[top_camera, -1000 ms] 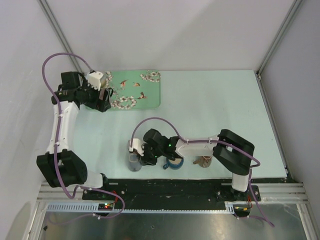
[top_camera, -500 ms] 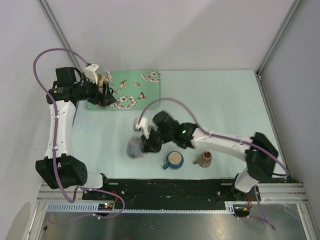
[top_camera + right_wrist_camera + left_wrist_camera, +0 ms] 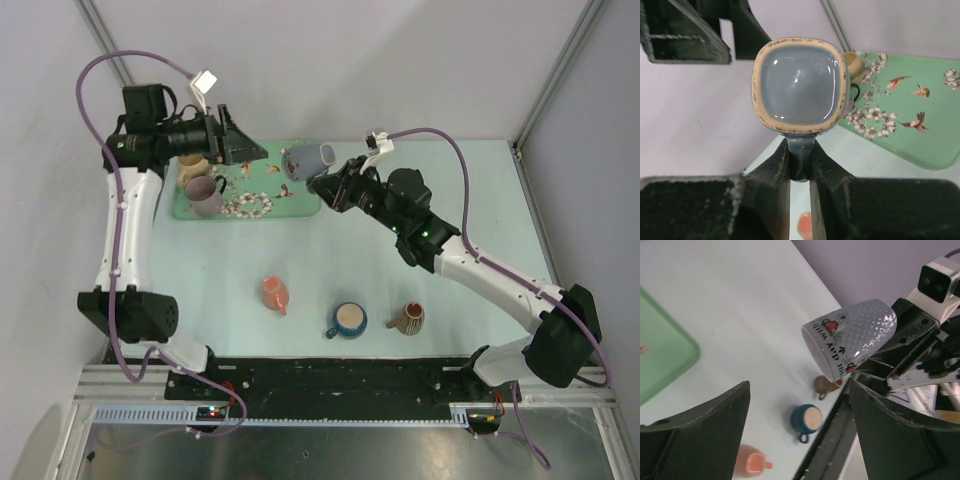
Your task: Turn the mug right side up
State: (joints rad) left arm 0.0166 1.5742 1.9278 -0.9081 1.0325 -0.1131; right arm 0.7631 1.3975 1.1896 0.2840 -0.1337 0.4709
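My left gripper grabs the grey-blue mug's rim (image 3: 287,164) (image 3: 817,354) at its wide end next, since the mug's base stays free to set the mug upright.
My right gripper (image 3: 335,185) is shut on the handle of a grey-blue mug (image 3: 308,160) with red and black print, and holds it in the air over the right edge of the green tray (image 3: 300,203). The mug lies sideways, its wide end toward the left gripper (image 3: 852,337). In the right wrist view a blue face with a tan ring (image 3: 800,85) fills the middle, and the fingers (image 3: 777,170) pinch the handle. My left gripper (image 3: 245,148) is open and empty (image 3: 800,430), raised over the tray, pointing at the mug.
A purple mug (image 3: 205,195) and a tan mug (image 3: 193,168) stand on the tray's left part. A salmon mug (image 3: 274,293), a dark blue mug (image 3: 348,320) and a brown mug (image 3: 407,320) are near the table's front edge.
My right arm has lifted the grey-blue mug from the table's front and carried it back to the tray's right edge. My left gripper has risen off the tray and turned rightward.
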